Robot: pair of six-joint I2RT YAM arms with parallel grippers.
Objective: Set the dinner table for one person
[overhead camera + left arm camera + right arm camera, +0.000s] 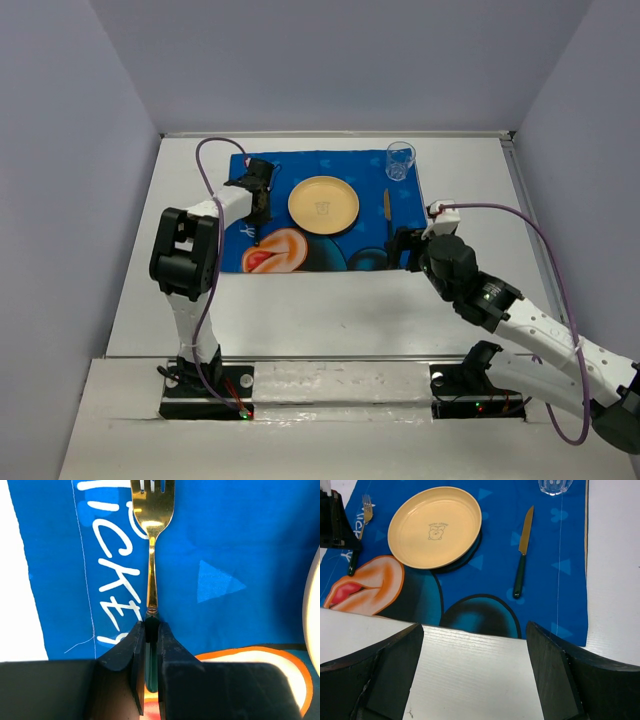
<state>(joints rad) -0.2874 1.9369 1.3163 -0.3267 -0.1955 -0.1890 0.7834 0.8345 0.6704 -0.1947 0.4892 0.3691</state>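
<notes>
The fork is close above the flat mat and would rest beside the plate [323, 204], so my left gripper should open.
The white dinner table [300, 310] carries a blue Mickey mat [330, 250]. On the mat are a yellow plate [323, 204], a gold knife with a dark green handle [387, 215] to the plate's right, and a clear glass [400, 160] at the far right corner. My left gripper [258, 212] is left of the plate. In the left wrist view it [151, 625] is shut on the dark handle of a gold fork [152, 540], which is low over or on the mat with its tines pointing away. My right gripper [475, 630] is open and empty over the mat's near edge, below the knife [522, 555].
Grey walls stand around the table on three sides. Bare white tabletop [615, 555] shows right of the mat and also left of it [15, 580]. The plate [435, 527], the fork [366, 509] and the glass [555, 485] show in the right wrist view.
</notes>
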